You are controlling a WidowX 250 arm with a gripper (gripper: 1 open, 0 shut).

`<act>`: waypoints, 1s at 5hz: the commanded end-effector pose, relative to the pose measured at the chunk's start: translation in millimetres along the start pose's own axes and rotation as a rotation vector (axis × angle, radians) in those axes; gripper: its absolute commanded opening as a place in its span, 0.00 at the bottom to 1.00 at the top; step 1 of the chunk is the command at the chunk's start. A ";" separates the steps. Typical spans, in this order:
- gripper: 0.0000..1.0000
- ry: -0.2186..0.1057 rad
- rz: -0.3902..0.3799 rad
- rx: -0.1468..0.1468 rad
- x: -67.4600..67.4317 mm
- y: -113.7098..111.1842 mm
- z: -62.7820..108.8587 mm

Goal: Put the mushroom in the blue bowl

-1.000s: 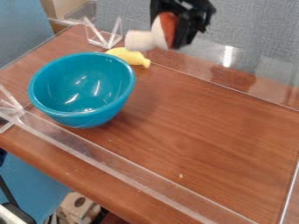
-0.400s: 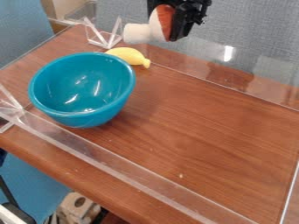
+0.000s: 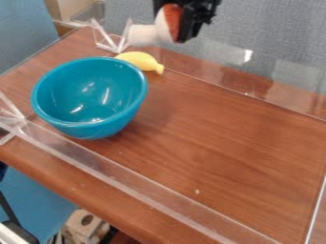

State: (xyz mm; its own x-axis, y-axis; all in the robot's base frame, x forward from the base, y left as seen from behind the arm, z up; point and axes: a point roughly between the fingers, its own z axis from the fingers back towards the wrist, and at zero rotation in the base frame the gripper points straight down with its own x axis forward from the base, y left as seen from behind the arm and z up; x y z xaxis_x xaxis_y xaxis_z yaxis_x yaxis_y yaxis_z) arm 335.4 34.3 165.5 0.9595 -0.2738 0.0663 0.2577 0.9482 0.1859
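The held mushroom (image 3: pixel 152 30) hangs high above and behind the blue bowl (image 3: pixel 90 95), outside the bowl's rim. From here my gripper should keep holding the mushroom and move about 10 cm across, over the bowl, and about 4 cm down before it opens to let go.
The mushroom (image 3: pixel 152 30), cream stem pointing left and reddish cap toward the fingers, hangs in the air at the top of the view, gripped by my black gripper (image 3: pixel 178 21), which is shut on its cap. It sits above and behind the yellow banana. The blue bowl (image 3: pixel 90 95), large, glossy and teal, stands empty on the wooden table at the left, below and to the left of the held mushroom.
A yellow banana (image 3: pixel 140 62) lies just behind the bowl's right rim. Clear acrylic walls (image 3: pixel 114 176) fence the wooden tabletop (image 3: pixel 216 133) on all sides; the front edge drops off at the lower left.
The gripper with the mushroom has drifted left and slightly up in the picture, closer to a spot above the bowl. The bowl and banana have not moved.
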 end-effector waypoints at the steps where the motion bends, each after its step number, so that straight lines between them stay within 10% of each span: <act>1: 0.00 -0.074 -0.045 0.016 -5.5 12.1 19.5; 2: 0.00 -0.095 -0.103 0.019 0.8 8.7 27.4; 5: 0.00 -0.005 0.193 0.041 -58.4 22.8 21.2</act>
State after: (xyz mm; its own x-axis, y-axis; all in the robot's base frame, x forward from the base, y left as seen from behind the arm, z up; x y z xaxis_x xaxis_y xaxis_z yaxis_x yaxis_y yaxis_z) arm 284.5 67.7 169.7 0.9945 -0.0888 0.0547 0.0765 0.9777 0.1955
